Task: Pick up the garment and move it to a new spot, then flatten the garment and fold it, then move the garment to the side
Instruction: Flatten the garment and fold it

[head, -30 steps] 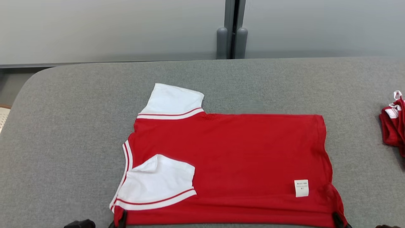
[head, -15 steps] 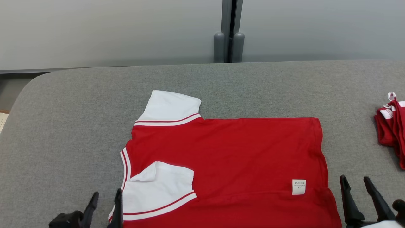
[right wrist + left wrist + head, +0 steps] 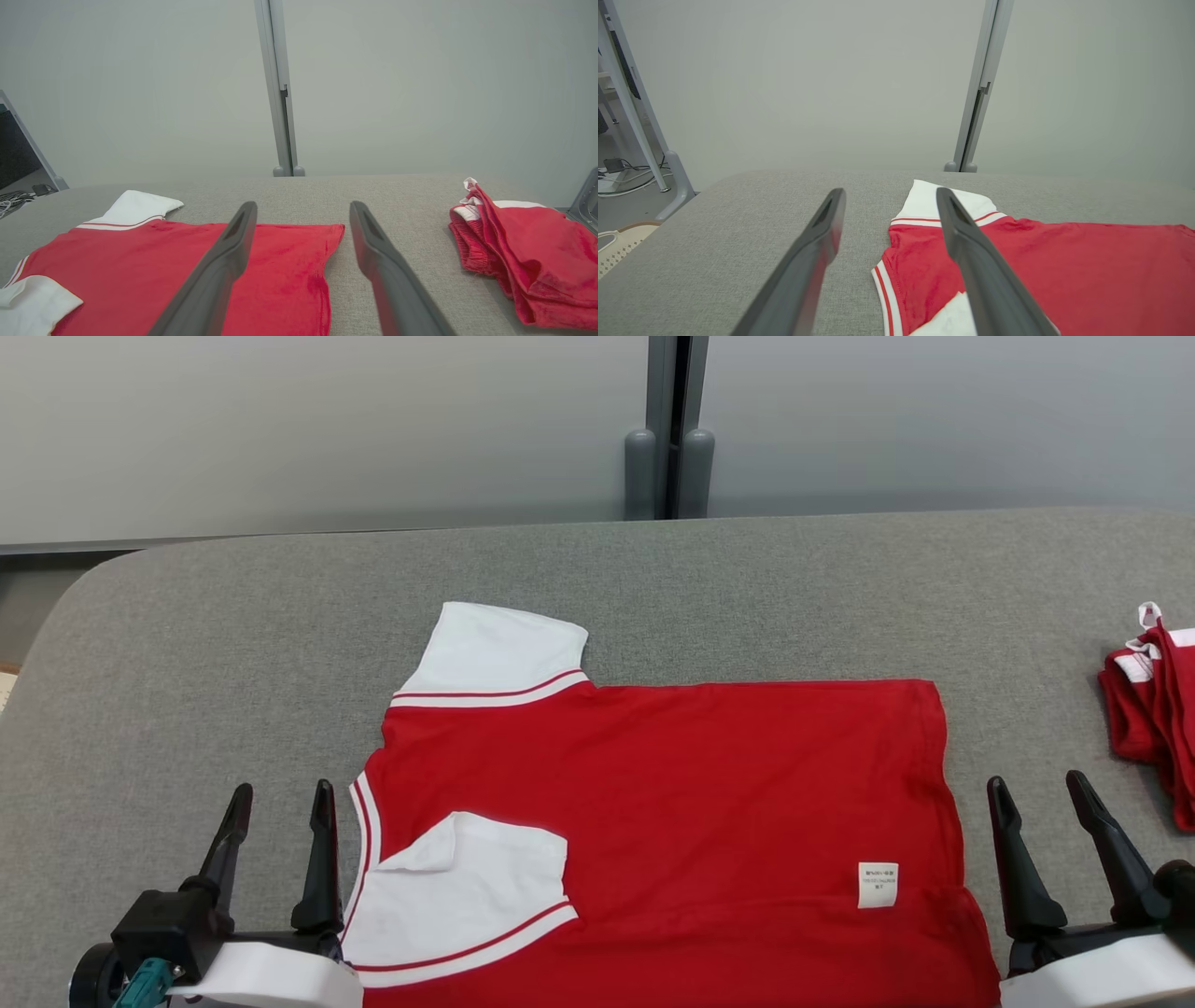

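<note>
The left gripper will next fold the T-shirt's unfolded long edge over its red body (image 3: 717, 806), and for that it will grab the far white sleeve by its cuff (image 3: 514, 621).
A red T-shirt (image 3: 672, 803) with white sleeves lies flat on the grey padded table (image 3: 187, 663), its near long edge folded over so the near sleeve (image 3: 467, 887) rests on top; a white label (image 3: 878, 885) shows near the hem. The far sleeve (image 3: 499, 649) sticks out toward the wall. My left gripper (image 3: 280, 798) stands open just left of the collar, off the cloth (image 3: 1017, 261). At the hem's right side, my right gripper (image 3: 1038, 789) is open above bare table. The right wrist view shows the shirt's hem (image 3: 299, 261) beyond its open fingers.
A second crumpled red and white garment (image 3: 1153, 709) lies at the table's right edge, also visible as a heap (image 3: 518, 256) in the right wrist view. A grey post (image 3: 667, 429) and pale wall panels stand behind the table. The table's rounded left corner drops toward the floor.
Both grippers have let go of the shirt's near edge, opened, and risen into view beside the shirt. The camera has shifted slightly. The shirt stays flat.
</note>
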